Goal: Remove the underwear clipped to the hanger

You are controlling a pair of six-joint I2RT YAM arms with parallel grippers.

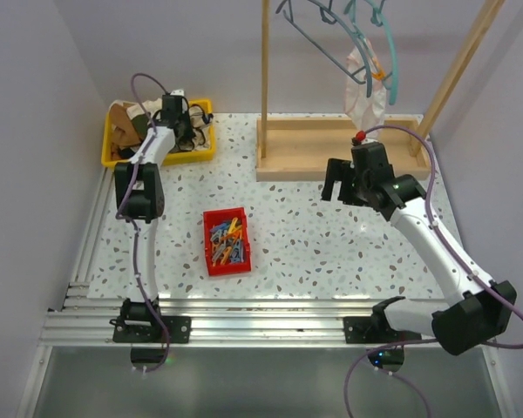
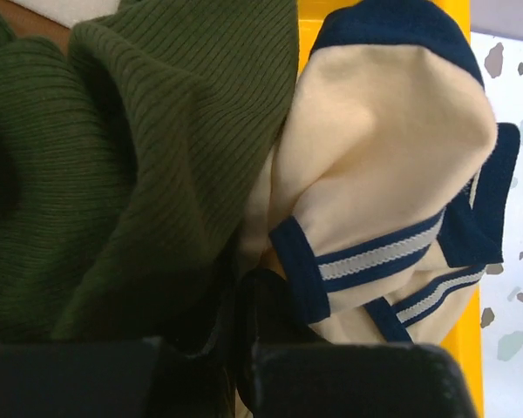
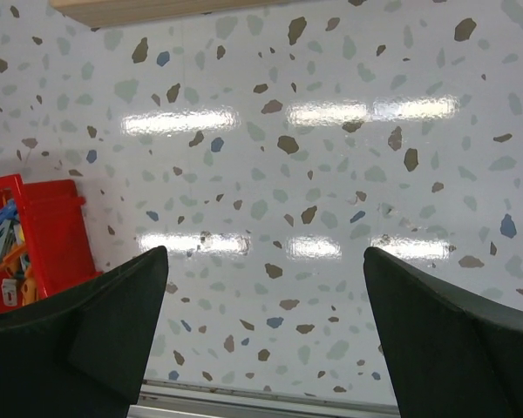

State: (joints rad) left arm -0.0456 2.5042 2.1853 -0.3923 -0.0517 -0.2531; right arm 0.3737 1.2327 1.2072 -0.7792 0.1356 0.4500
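Note:
I should open my left gripper. Its fingers are between green and beige cloth, so anything they pinch would stay inside the yellow bin.
A pale pink piece of underwear (image 1: 366, 91) hangs from a teal hanger (image 1: 392, 52) on the wooden rack, with an orange clip (image 1: 380, 77) on it. My right gripper (image 1: 342, 186) hovers open below and to the left of it, over bare table; in the right wrist view the gripper (image 3: 263, 252) has nothing between its fingers. My left gripper (image 1: 176, 111) is down in the yellow bin (image 1: 157, 158). Up close the left gripper (image 2: 257, 296) is shut, its tips pressed between green ribbed cloth (image 2: 131, 157) and a beige, dark-trimmed piece of underwear (image 2: 392, 148). No cloth shows between the jaws.
A red bin (image 1: 225, 241) of coloured clothespins sits mid-table, also at the left of the right wrist view as the red bin (image 3: 44, 235). The rack's wooden base (image 1: 331, 148) and uprights stand at the back. A grey-blue hanger (image 1: 331, 35) hangs empty beside the teal one.

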